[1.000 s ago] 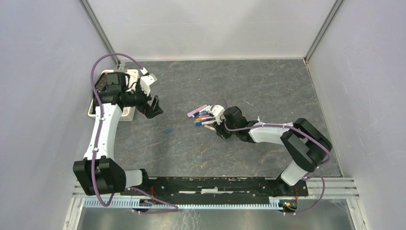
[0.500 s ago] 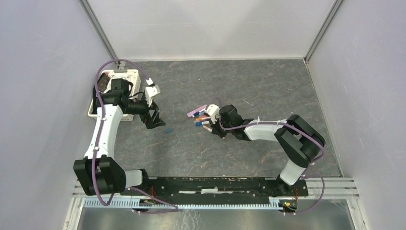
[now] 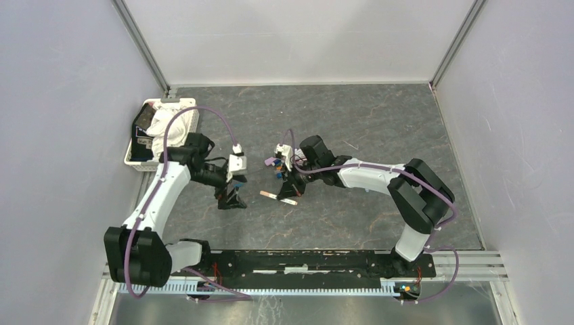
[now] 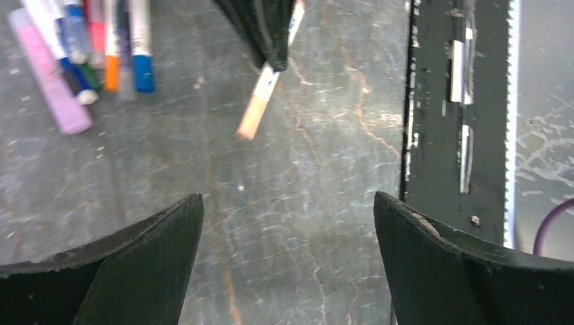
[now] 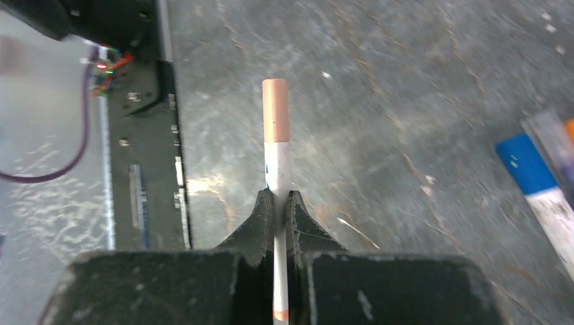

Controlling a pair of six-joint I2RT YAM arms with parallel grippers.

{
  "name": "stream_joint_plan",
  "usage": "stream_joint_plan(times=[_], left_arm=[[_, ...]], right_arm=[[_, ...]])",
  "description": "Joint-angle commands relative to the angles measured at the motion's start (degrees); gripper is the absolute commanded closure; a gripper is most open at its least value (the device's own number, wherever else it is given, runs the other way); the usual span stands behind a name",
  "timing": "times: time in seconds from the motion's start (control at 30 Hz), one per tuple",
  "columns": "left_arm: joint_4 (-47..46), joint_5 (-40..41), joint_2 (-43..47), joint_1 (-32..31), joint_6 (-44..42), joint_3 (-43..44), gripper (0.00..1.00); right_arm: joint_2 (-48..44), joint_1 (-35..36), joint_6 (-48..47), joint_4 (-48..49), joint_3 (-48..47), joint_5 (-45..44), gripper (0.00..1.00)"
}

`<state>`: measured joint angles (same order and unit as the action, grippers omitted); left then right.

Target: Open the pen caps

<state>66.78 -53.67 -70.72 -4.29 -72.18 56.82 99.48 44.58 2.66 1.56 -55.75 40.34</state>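
Note:
The peach cap (image 3: pixel 266 194) (image 4: pixel 252 122) is still out of my left gripper's reach, so closing now would miss, and my left gripper needs to move toward the cap before closing.
My right gripper (image 5: pixel 276 196) is shut on a slim white pen (image 5: pixel 277 169). The pen's peach cap (image 5: pixel 275 110) sticks out past the fingertips. From above, this pen (image 3: pixel 277 197) hangs just over the table, its capped end pointing at my left gripper (image 3: pixel 233 200). The left gripper (image 4: pixel 288 203) stands wide open with only bare table between its fingers. It faces the peach cap (image 4: pixel 252 122), a short way off. The other capped pens (image 4: pixel 88 47) lie bunched together on the table (image 3: pixel 279 166) beside the right wrist.
A white basket (image 3: pixel 145 139) holding a white cloth stands at the far left. The black base rail (image 3: pixel 304 261) runs along the near edge. A blue-capped pen (image 5: pixel 535 169) lies just behind the right gripper.
The right gripper shut on the peach-capped pen and drew it out of the bunch toward the near left. The left arm swung from the basket to the middle, still open.

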Motion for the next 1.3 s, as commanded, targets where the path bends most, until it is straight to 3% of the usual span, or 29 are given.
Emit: stream_joint_plan(times=[0.0, 0.43, 0.9, 1.1, 1.17, 1.27], left_arm=[[-3.59, -1.14, 3.68, -4.45, -2.46, -4.14, 0.0], [-12.21, 3.23, 3.78, -10.7, -0.24, -7.81, 0.14], [-15.91, 11.25, 2.42, -19.47, 2.91, -9.76, 0.61], [-15.9, 12.93, 2.49, -20.78, 3.02, -9.92, 0.83], [-15.9, 12.72, 2.51, -20.86, 3.76, -9.36, 0.94], [-15.86, 13.2, 2.74, -20.93, 4.45, -8.63, 0.96]], right_arm=[[1.35, 0.25, 4.48, 0.42, -4.26, 11.77, 1.0], [5.16, 0.59, 9.67, 0.27, -9.64, 21.2, 1.0], [8.25, 1.03, 10.52, -1.4, -12.02, 22.46, 1.0], [8.55, 1.37, 15.17, 3.57, -10.27, 23.53, 1.0], [9.18, 1.81, 15.77, 4.07, -10.27, 23.41, 0.81], [10.09, 2.3, 16.69, 4.98, -10.01, 23.46, 0.63]])
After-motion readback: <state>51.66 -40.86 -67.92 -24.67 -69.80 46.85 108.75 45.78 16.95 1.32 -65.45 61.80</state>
